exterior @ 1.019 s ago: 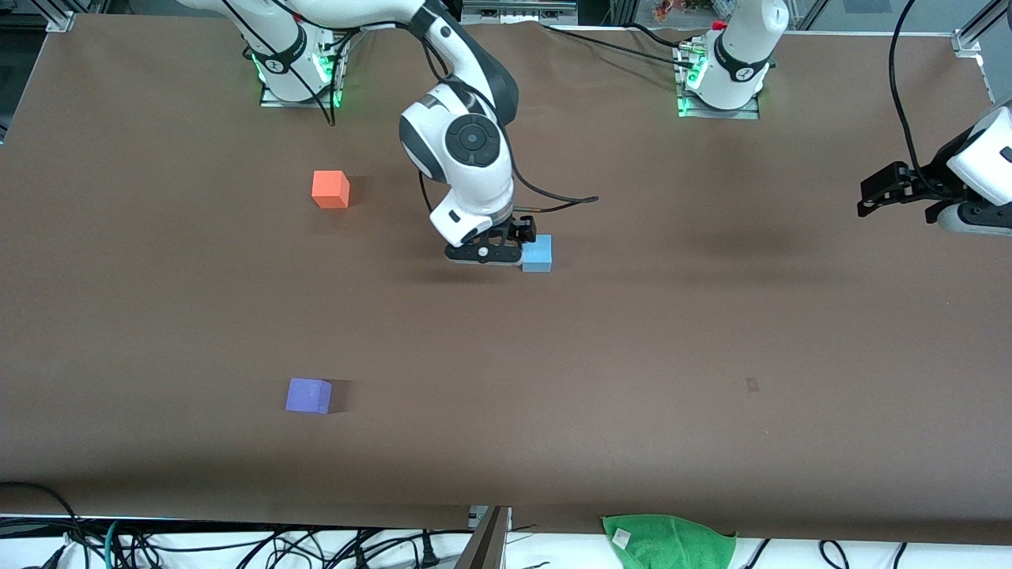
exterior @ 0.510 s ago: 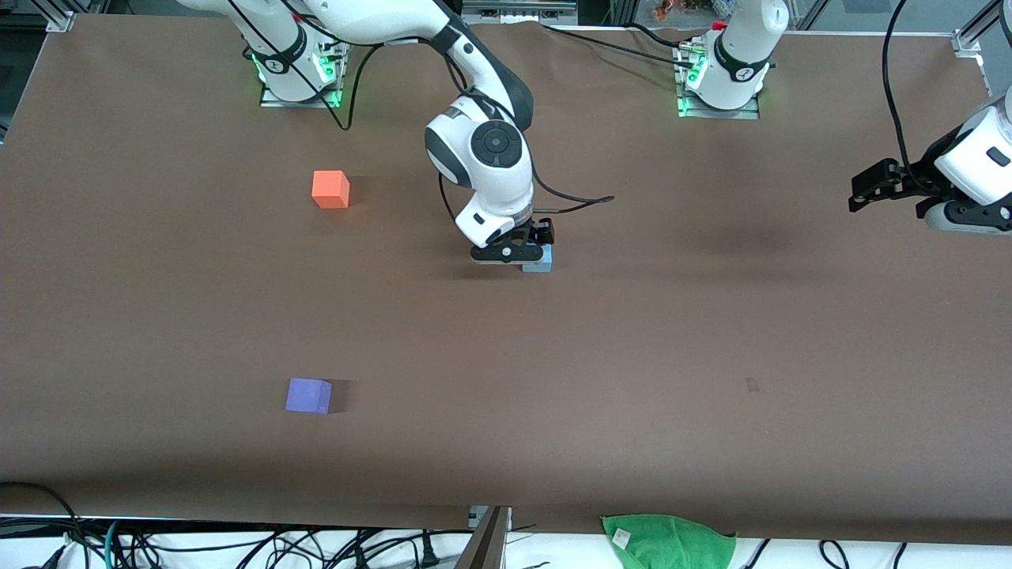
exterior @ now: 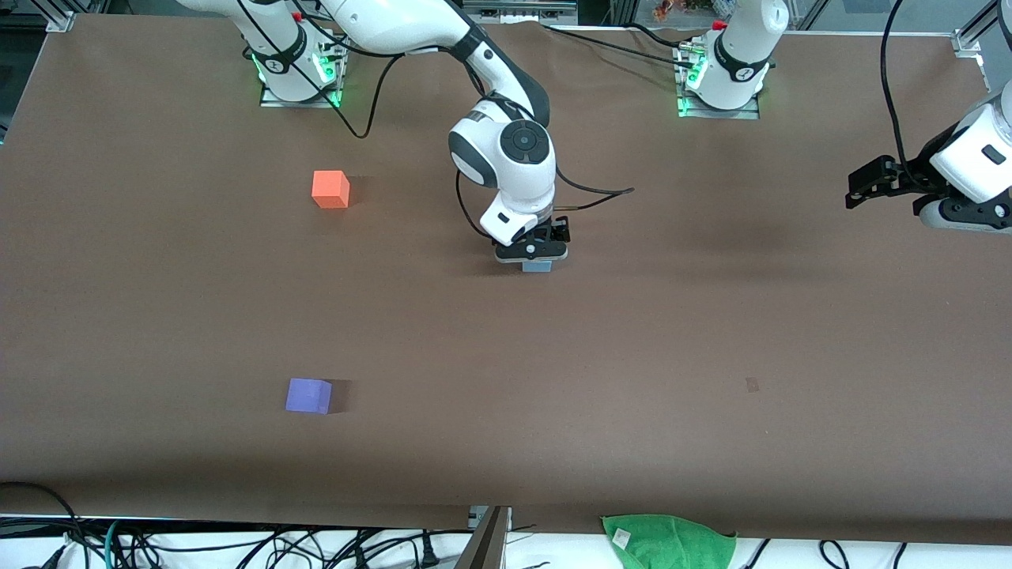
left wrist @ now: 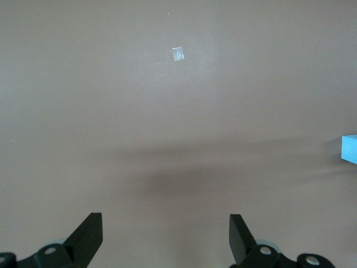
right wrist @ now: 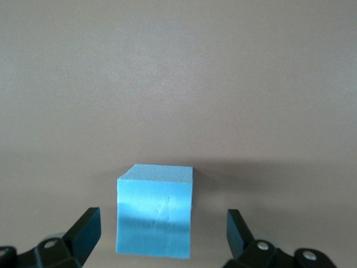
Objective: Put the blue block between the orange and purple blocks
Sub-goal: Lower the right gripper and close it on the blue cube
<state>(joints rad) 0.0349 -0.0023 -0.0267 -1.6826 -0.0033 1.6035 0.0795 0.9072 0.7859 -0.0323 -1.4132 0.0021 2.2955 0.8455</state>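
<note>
I should lower my right gripper about 4 cm toward the blue block before I close it on the block, because the fingertips of my right gripper don't reach the block yet.
The light sky-blue block (exterior: 537, 266) sits on the brown table near its middle. My right gripper (exterior: 532, 253) hangs right over it and hides most of it in the front view. In the right wrist view the blue block (right wrist: 154, 209) lies between the open fingers (right wrist: 83, 229), with a gap on each side. The orange block (exterior: 330, 190) sits toward the right arm's end. The purple block (exterior: 308, 395) sits nearer to the front camera than the orange one. My left gripper (exterior: 858, 187) is open and empty, up over the left arm's end; the blue block's edge (left wrist: 350, 148) shows in its wrist view.
A green cloth (exterior: 668, 540) lies off the table's front edge. Cables (exterior: 585, 196) trail from the right arm over the table. A small pale mark (left wrist: 178, 54) is on the table surface below the left gripper.
My right gripper has moved toward the left arm's end, from beside the blue block to right over it. My left gripper has drifted slightly.
</note>
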